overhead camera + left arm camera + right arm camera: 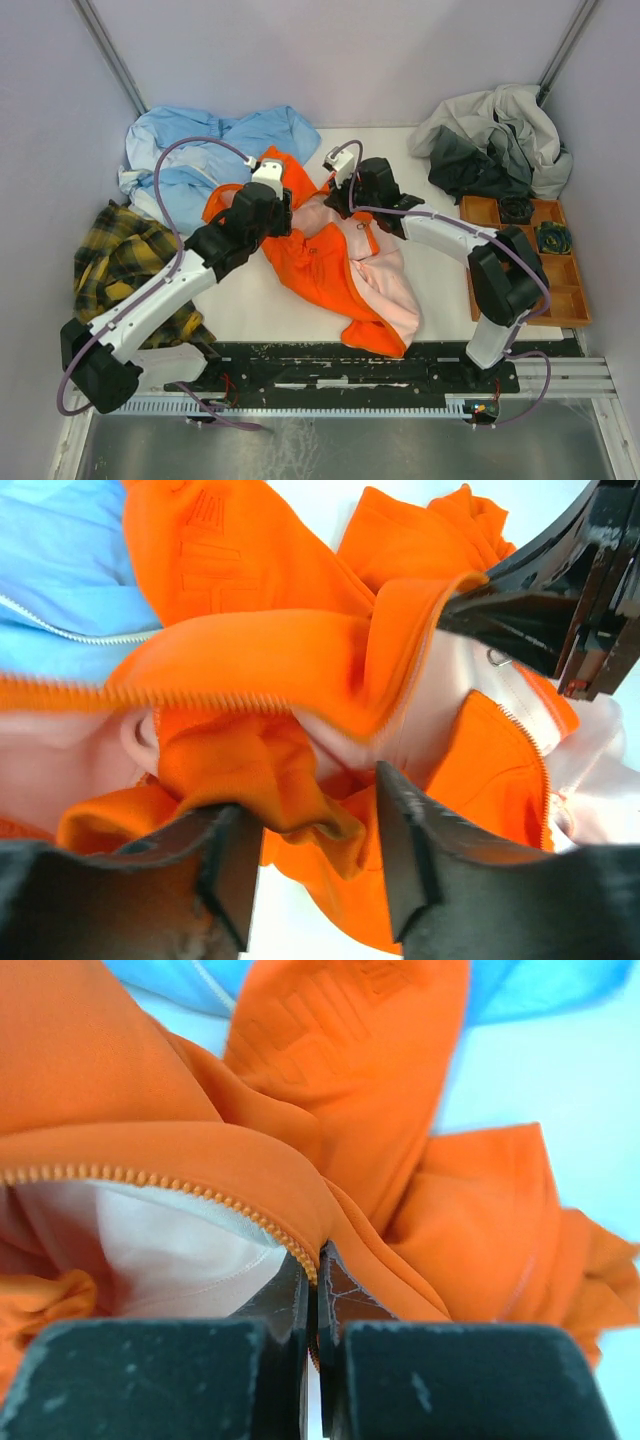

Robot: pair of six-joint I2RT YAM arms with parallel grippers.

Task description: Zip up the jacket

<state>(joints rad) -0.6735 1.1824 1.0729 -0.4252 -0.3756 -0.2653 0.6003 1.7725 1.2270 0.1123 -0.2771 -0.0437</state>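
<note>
I will next use my left gripper to grab the jacket's loose orange fold, across from the held zipper edge. That will lift and spread the jacket for zipping.
The orange jacket lies open on the white table, its pale pink lining facing up. My right gripper is shut on the jacket's zipper edge near the collar; in the right wrist view the toothed zipper tape runs into the closed gripper. My left gripper is over the other side of the jacket. In the left wrist view it is open, with a loose orange fold hanging between the fingers, not clamped. The right gripper shows there too, holding the lifted edge.
A light blue garment lies behind the jacket at the back left. A yellow plaid shirt is at the left. A grey and dark clothing heap is at the back right, with a wooden compartment tray in front of it.
</note>
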